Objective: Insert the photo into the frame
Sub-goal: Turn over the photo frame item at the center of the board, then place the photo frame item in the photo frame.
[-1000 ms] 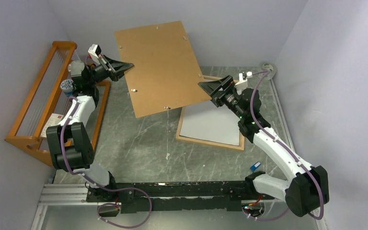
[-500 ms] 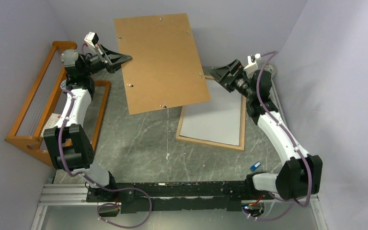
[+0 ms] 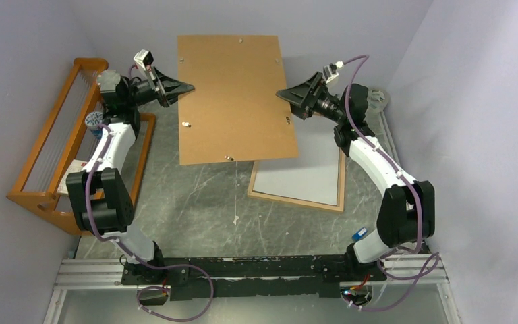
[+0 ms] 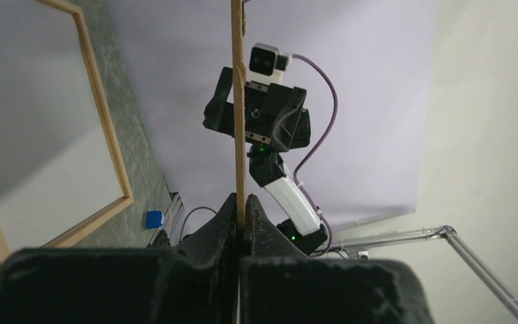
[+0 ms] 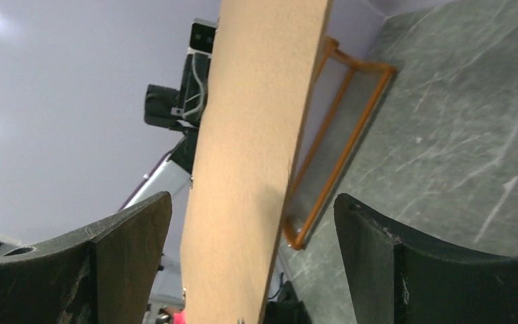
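Next, my right gripper grabs the edge opposite the held one on the backing board (image 3: 233, 101), leaving the board's corners free to settle into the frame.
A plain brown backing board (image 3: 233, 101) hangs in the air over the back of the table. My left gripper (image 3: 190, 87) is shut on its left edge; in the left wrist view the thin board edge (image 4: 238, 101) runs up from between the closed left gripper (image 4: 241, 202). My right gripper (image 3: 282, 94) is open at the board's right edge. In the right wrist view the board (image 5: 256, 155) stands between the spread fingers of the right gripper (image 5: 253, 197) without touching them. The light-wood frame (image 3: 295, 200) lies flat on the table, showing a pale grey-white inside. The photo is out of view.
An orange wooden rack (image 3: 47, 155) stands along the left wall, with a small box (image 3: 74, 172) in it. A small blue object (image 3: 359, 235) lies near the right arm's base. A round grey item (image 3: 376, 98) sits at the back right corner. Walls close in on three sides.
The right gripper moved away from the board's lower right corner, swung back, and now straddles the right edge. The left arm turned the board squarer and shifted it right.
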### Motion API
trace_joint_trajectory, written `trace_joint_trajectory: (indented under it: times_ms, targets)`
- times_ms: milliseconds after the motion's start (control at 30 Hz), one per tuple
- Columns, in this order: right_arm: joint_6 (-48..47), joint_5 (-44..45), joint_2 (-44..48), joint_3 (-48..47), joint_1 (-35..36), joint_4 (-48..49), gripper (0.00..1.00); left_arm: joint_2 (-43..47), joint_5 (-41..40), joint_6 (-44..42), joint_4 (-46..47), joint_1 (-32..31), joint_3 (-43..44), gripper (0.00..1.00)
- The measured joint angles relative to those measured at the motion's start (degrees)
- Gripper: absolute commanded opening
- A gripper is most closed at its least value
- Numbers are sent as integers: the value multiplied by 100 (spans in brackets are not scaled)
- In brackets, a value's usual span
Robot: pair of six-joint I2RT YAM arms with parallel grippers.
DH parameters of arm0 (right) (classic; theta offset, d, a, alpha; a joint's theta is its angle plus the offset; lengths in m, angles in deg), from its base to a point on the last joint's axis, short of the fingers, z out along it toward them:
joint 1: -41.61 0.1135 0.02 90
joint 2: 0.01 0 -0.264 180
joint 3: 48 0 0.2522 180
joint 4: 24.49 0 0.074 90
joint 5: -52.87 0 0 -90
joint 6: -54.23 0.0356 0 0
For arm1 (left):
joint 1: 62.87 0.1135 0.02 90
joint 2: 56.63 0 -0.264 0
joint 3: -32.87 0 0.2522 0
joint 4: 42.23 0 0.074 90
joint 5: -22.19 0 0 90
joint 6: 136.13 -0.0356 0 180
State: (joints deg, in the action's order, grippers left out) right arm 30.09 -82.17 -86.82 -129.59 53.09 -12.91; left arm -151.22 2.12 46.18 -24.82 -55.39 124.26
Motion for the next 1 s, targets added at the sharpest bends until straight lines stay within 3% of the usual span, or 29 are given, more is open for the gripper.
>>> trace_joint_trajectory:
  times_ms: [67, 200, 500, 567, 667, 767, 900, 1000]
  targets:
    - [271, -116, -98, 0, 48, 216, 86, -31, 52, 107, 120, -59, 0, 2]
    - [782, -251, -190, 9, 118, 719, 66, -105, 140, 450, 595, -170, 0, 3]
    - [1880, -389, -415, 219, 129, 1934, 0, -254, 192, 579, 776, -326, 0, 6]
    - [2070, -398, -452, 323, 118, 1982, 0, -254, 179, 442, 710, -337, 0, 18]
    - [2090, -400, -459, 463, 107, 1974, 0, -254, 160, 188, 490, -348, 0, 45]
    - [1912, -415, -448, 540, 50, 1836, 0, -240, 42, -334, -208, -358, 2, 67]
    - [1635, -503, -358, 839, -186, 1453, 0, -190, -452, -1731, -2243, -363, 232, 82]
    - [1366, -514, -164, 1189, -546, 986, 0, -190, -1001, -2848, -3814, -374, 553, 87]
